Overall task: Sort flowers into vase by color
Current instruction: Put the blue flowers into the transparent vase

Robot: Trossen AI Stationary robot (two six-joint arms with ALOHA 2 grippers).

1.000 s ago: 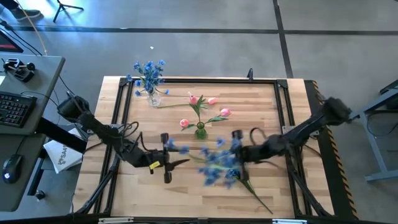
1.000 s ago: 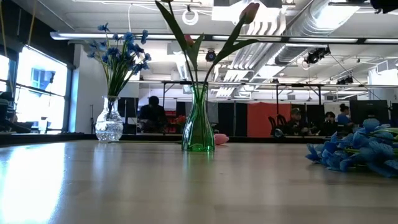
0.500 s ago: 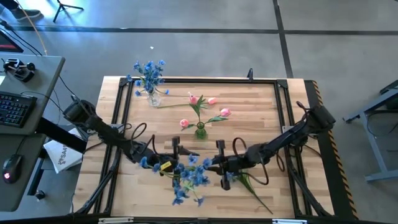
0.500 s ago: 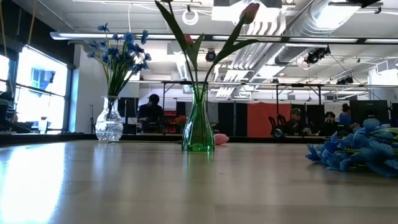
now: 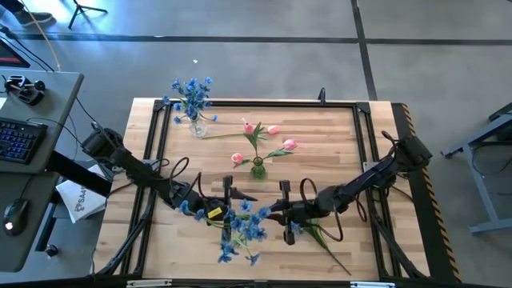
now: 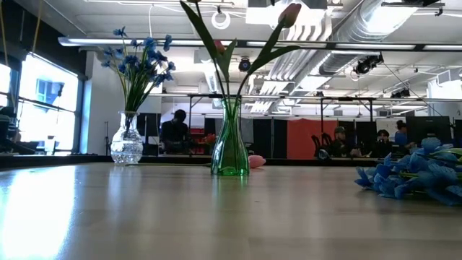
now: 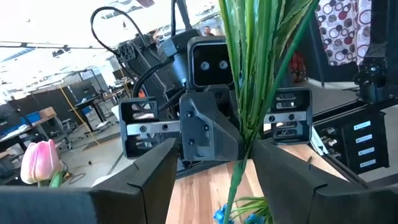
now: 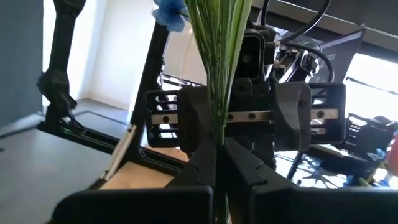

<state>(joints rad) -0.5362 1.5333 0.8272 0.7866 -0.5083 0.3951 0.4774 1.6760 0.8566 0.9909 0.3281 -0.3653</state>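
The green stems of the blue flowers are the part my left gripper will grab next, to sort the flowers into the clear vase (image 5: 196,124).
A spray of small blue blossoms (image 5: 240,226) on green stems is held upright between my two grippers, blossoms up, near the table's near edge. My right gripper (image 5: 284,214) (image 8: 217,146) is shut on its stems. My left gripper (image 5: 230,194) (image 7: 216,149) faces it, open, with one finger on each side of the green stems (image 7: 249,93); I see no touch. A clear vase (image 5: 196,124) holds blue sprays at the far left. A green vase (image 5: 258,168) at mid-table holds pink tulips. My right gripper pinches the bundle of green stems (image 8: 217,118) between its two fingers (image 8: 199,168), coming level from the table's right. The stems run across the fingers, and blue blossoms (image 8: 171,9) show at their far end. The blossoms do not touch the table.
One pink tulip (image 5: 272,129) lies on the table behind the green vase, its stem reaching toward the clear vase. Loose green stems and leaves (image 5: 324,238) lie near the right arm. Blue blossoms (image 6: 411,173) rest low at the low view's right. A black frame (image 5: 256,102) borders the table.
My right gripper has carried the blue spray toward the table's left and near edge. My left gripper has moved toward the right, meeting it with its fingers around the stems. In the last half second both have stayed almost still.
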